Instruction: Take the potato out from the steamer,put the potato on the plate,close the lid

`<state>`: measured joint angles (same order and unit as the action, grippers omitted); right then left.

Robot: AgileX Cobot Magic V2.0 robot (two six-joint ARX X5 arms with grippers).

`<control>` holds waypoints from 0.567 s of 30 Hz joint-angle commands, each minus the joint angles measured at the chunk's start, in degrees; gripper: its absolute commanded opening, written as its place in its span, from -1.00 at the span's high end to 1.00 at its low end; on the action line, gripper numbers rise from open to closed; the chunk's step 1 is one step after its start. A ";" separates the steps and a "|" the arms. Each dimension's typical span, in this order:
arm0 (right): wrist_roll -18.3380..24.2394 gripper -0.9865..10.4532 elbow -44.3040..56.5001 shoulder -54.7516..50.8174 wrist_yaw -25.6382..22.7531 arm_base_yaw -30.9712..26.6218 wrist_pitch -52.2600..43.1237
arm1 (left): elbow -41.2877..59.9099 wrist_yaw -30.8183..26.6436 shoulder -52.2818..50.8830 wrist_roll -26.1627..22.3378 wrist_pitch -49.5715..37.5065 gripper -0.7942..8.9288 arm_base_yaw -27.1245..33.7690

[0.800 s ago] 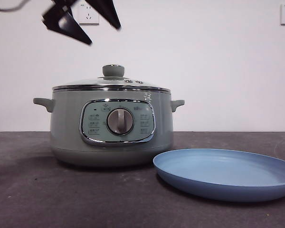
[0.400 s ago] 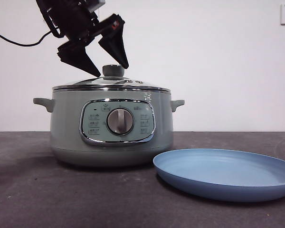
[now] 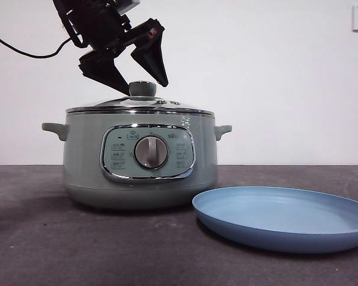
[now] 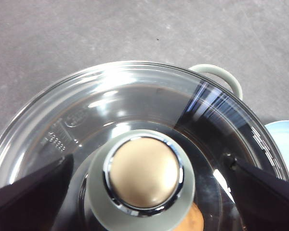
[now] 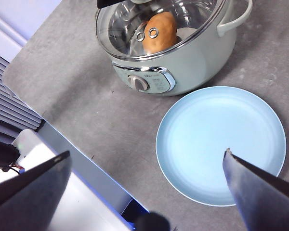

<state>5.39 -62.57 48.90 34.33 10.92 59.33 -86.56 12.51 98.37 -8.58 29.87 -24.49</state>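
Note:
The glass disc is wider than the left gripper's open fingers, so the left gripper next needs to grab the lid by its narrow green knob to take the potato out.
The pale green steamer stands on the dark table with its glass lid on. My left gripper hangs open just over the lid, one jaw on each side of the green knob; in the left wrist view the gripper has the knob centred between its jaws. Through the glass, the orange-brown potato lies inside the pot. The light-blue plate sits to the right of the steamer with nothing on it. My right gripper is open, high above the plate.
The steamer's side handles stick out left and right. A black cable trails from the left arm. The table's edge and a white base lie beyond the steamer's panel side in the right wrist view.
The left gripper came down from the top of the front view to the lid knob, then shifted slightly right. Steamer, lid and plate have not moved.

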 commanded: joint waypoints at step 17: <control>0.02 -0.16 -0.09 -0.04 -0.17 0.09 -0.57 | 0.04 -0.39 0.59 -0.66 0.81 0.56 -0.35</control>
<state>5.39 -62.57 48.90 34.30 10.92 59.11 -86.56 11.53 98.39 -8.84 31.53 -24.60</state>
